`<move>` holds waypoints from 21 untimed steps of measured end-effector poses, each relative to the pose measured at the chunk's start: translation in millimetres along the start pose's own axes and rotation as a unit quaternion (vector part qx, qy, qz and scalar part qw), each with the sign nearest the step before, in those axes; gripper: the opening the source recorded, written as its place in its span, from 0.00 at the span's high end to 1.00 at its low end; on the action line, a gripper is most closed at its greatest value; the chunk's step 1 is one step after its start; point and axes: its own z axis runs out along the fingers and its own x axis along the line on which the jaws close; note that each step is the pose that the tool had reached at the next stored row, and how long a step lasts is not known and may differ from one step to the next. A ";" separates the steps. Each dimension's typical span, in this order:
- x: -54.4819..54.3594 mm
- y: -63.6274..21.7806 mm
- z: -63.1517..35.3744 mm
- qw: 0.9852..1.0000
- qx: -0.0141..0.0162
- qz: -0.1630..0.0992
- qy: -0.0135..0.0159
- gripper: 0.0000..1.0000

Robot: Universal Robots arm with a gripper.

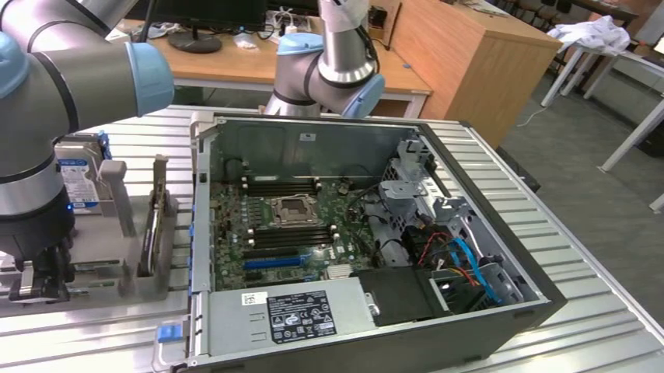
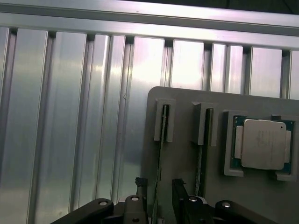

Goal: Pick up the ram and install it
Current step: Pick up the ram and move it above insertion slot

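Observation:
A slotted post is around one end of the ram, so the robot's gripper will next take the ram by its bare part clear of that post.
The ram shows edge-on as a thin dark stick standing in a slotted post of a grey holder plate. A second stick like it stands in the neighbouring slot. My gripper hangs over the first stick with one black finger on each side of it. The fingers are open, with a gap between each and the stick. In the exterior view the gripper hangs low at the exterior view's left, by the grey holder. The open computer case with its motherboard lies beside it.
A square silver processor sits in a recess of the same plate, beside the sticks. A blue-labelled hard drive stands in the holder, at its back. The table is ribbed aluminium. My own arm's base stands behind the case.

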 end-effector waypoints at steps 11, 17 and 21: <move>0.0 0.0 0.0 1.000 0.000 0.000 0.000 0.80; 0.0 0.0 0.0 1.000 0.000 0.000 0.000 0.80; 0.0 0.0 0.0 1.000 0.000 0.000 0.000 0.81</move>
